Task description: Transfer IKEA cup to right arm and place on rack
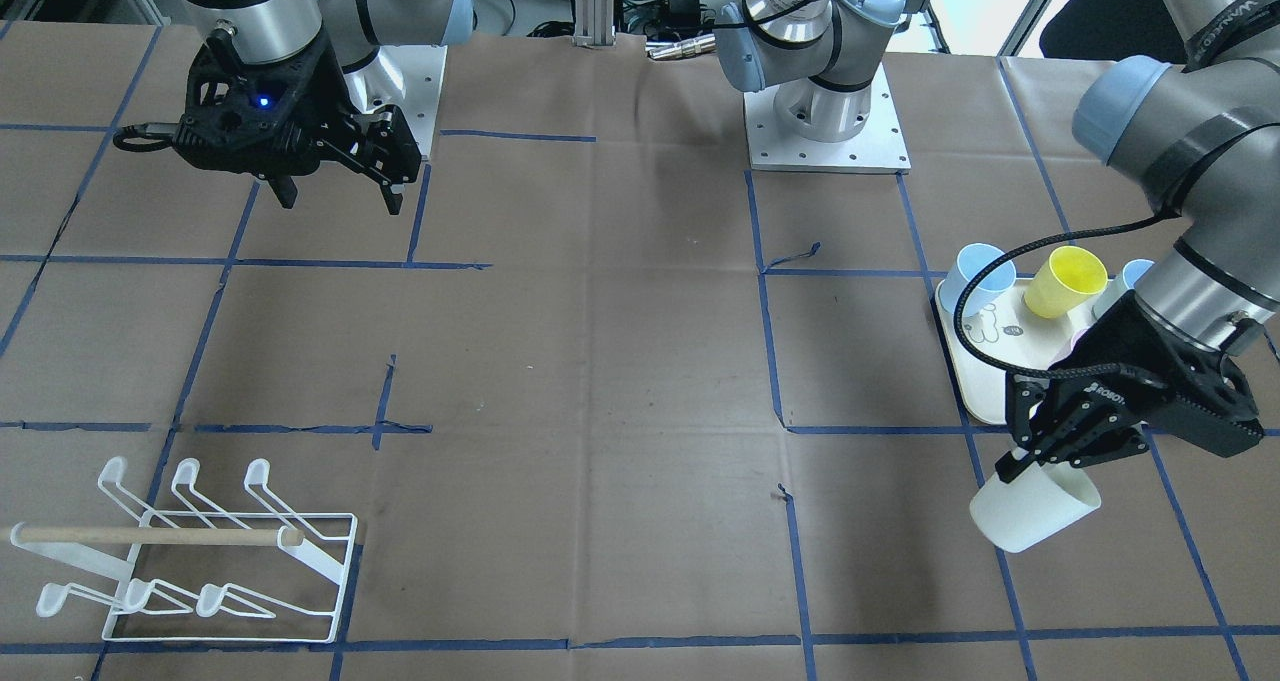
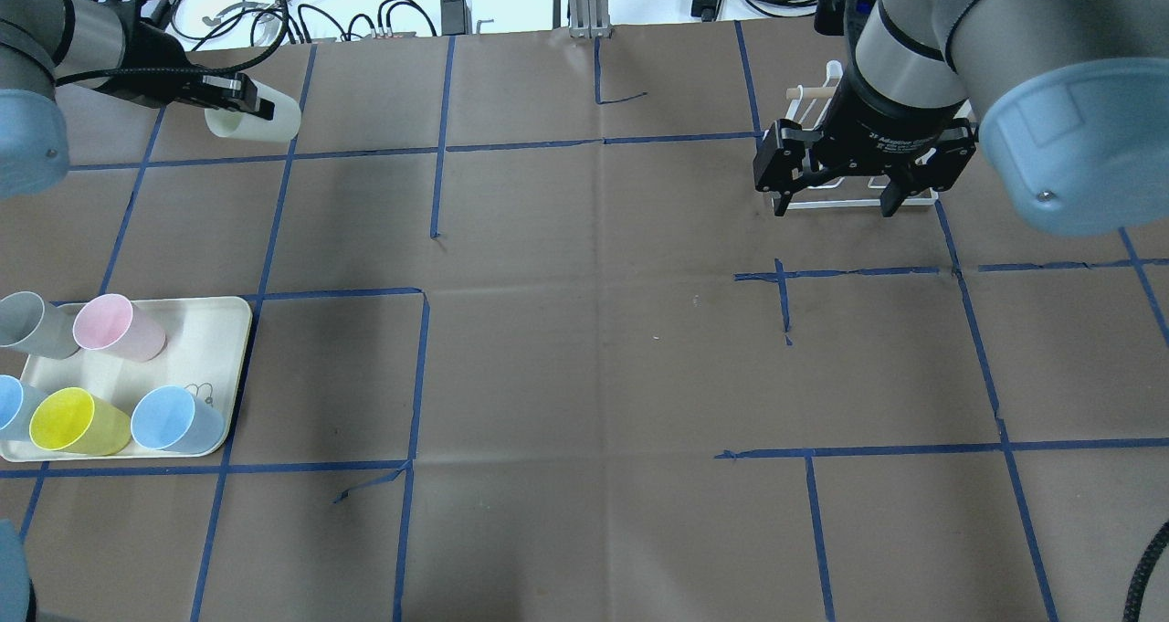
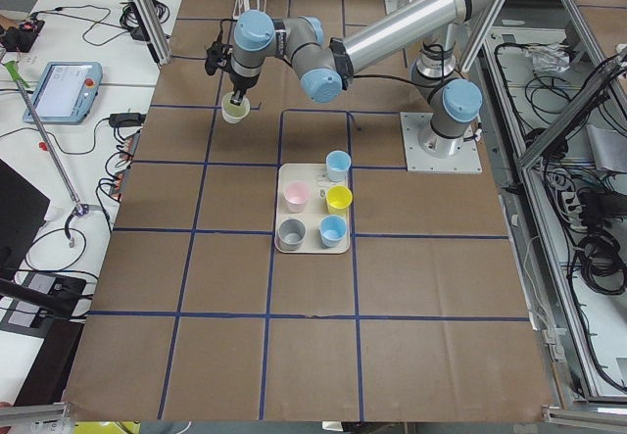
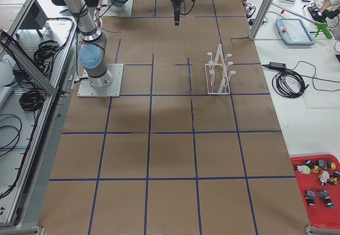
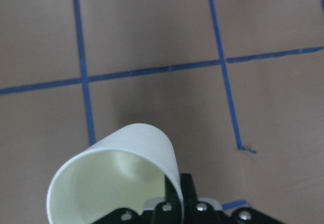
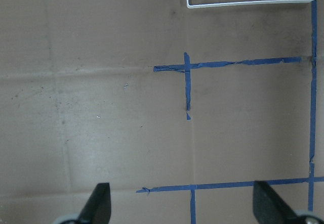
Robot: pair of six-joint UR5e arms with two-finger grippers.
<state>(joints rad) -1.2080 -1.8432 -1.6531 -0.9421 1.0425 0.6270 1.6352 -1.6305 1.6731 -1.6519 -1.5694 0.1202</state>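
I next need to grab the cup with my right gripper by the open sides of its body toward the cup's base to transfer it, since my left gripper's fingers cover the cup's rim.
My left gripper is shut on the rim of a cream cup and holds it tilted above the table, beyond the tray. It also shows in the overhead view with the cup at the far left. The left wrist view shows the cup open towards the camera, its wall pinched between the fingers. My right gripper is open and empty, hovering near its base. In the overhead view it hangs in front of the white wire rack, partly hiding the rack.
A cream tray holds several cups: pink, grey, yellow and blue. The table is brown paper with blue tape lines. The rack's base edge shows at the top of the right wrist view.
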